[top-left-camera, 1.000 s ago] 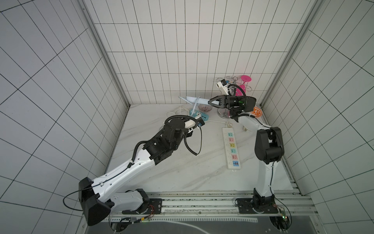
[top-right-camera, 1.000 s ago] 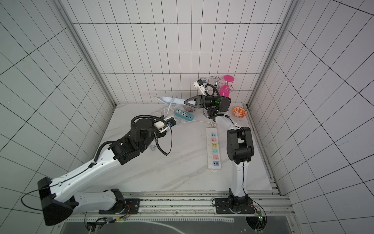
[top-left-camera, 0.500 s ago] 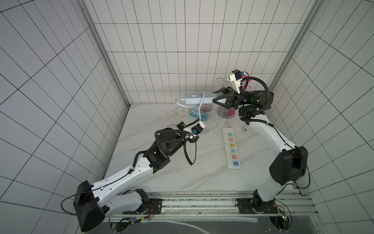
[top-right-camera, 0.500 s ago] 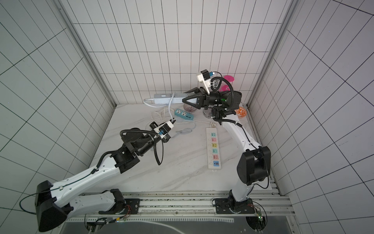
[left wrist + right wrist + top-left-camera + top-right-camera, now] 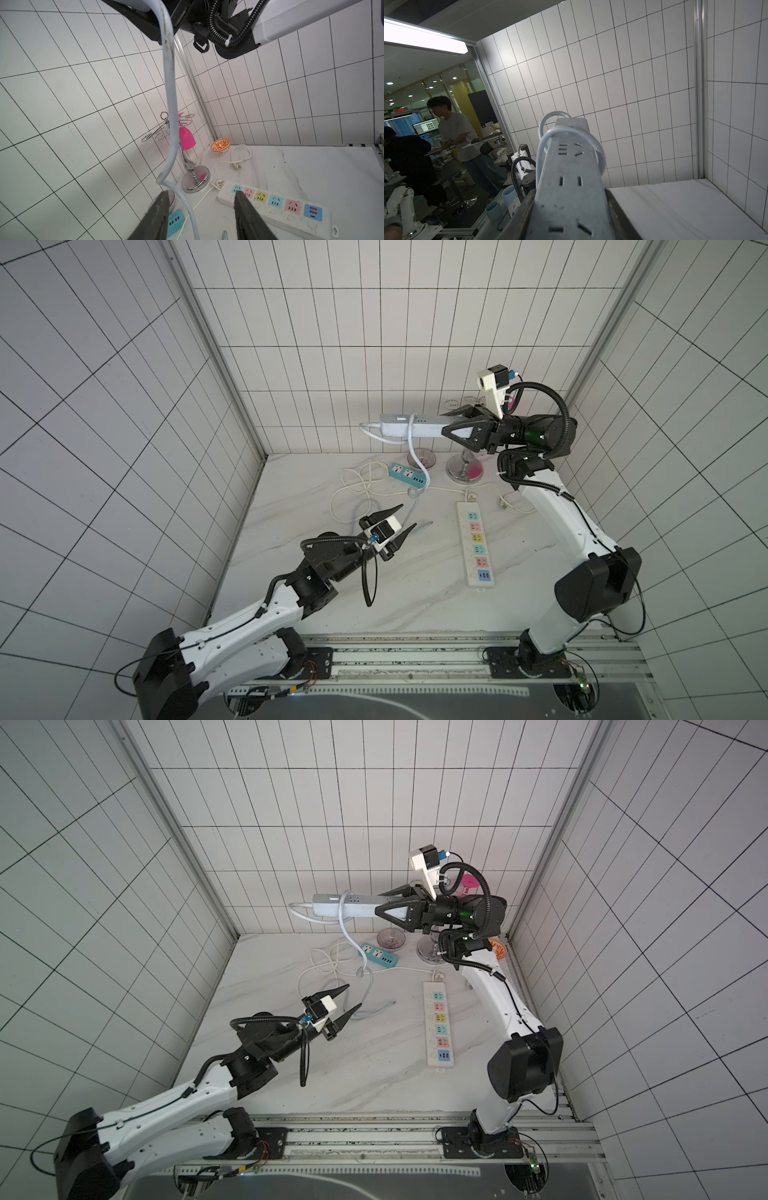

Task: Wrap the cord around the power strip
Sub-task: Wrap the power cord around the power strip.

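The robot's left hand will next grab the cord across its loose hanging part, away from the power strip [image 5: 411, 428], so length stays free to wrap around the power strip.
The pale grey-blue power strip [image 5: 411, 428] [image 5: 345, 907] [image 5: 571, 176] hangs level in the air near the back wall, with my right gripper [image 5: 444, 423] [image 5: 378, 903] [image 5: 570, 193] shut on one of its ends. The cord [image 5: 419, 464] [image 5: 353, 940] [image 5: 171, 104] loops once around the strip near its far end. From there it drops to the table, and its free end lies below my left gripper [image 5: 409, 515] [image 5: 354, 996] [image 5: 201, 193]. That gripper is open, high over the table. The cord hangs just beyond its fingertips [image 5: 162, 207], touching neither.
A long white strip with coloured sockets [image 5: 476, 547] lies on the right of the table. A small teal strip [image 5: 409, 475] and thin white cords [image 5: 353, 485] lie at the back. A chrome stand with a pink glass [image 5: 465, 470], a glass bowl [image 5: 422, 457] and an orange bowl [image 5: 496, 947] stand behind them.
My left gripper has opened and let go of the cord, drawing back and down. My right arm has lifted the strip higher, with the cord looped round it.
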Controlling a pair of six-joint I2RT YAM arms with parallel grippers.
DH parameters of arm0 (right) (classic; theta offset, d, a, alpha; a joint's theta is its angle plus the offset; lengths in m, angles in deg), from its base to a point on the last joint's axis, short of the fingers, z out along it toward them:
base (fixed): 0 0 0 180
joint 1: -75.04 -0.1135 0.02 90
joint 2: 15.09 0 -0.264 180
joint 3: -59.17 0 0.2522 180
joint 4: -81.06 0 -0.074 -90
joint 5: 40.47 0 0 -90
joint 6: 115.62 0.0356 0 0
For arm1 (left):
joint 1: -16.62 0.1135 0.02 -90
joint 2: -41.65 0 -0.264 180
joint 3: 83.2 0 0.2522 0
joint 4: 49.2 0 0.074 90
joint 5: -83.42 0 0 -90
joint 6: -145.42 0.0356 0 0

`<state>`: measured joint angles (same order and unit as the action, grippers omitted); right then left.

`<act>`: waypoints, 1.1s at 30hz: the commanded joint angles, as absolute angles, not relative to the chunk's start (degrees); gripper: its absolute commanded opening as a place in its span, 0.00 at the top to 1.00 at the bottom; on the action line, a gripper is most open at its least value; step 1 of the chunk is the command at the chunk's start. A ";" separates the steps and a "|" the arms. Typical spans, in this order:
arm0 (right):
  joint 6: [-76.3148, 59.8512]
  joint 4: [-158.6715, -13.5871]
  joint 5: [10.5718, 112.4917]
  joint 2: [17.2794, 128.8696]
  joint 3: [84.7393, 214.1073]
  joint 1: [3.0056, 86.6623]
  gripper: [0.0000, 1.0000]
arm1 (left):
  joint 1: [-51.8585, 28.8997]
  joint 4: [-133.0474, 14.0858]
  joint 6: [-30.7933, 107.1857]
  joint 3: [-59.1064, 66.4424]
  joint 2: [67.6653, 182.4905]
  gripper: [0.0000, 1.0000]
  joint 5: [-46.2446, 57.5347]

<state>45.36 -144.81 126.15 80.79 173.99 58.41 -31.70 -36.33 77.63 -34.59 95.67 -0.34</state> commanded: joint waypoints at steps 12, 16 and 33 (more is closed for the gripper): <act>71.01 -164.03 117.40 90.40 201.80 58.16 1.00 | -23.52 -29.68 64.26 -36.21 97.06 0.48 4.64; 69.56 -163.73 117.71 87.79 198.61 58.07 1.00 | -22.41 -27.96 62.23 -35.08 100.54 0.50 8.88; 70.74 -166.05 119.58 84.39 196.73 57.64 1.00 | -20.87 -30.76 61.21 -33.08 105.58 0.89 16.99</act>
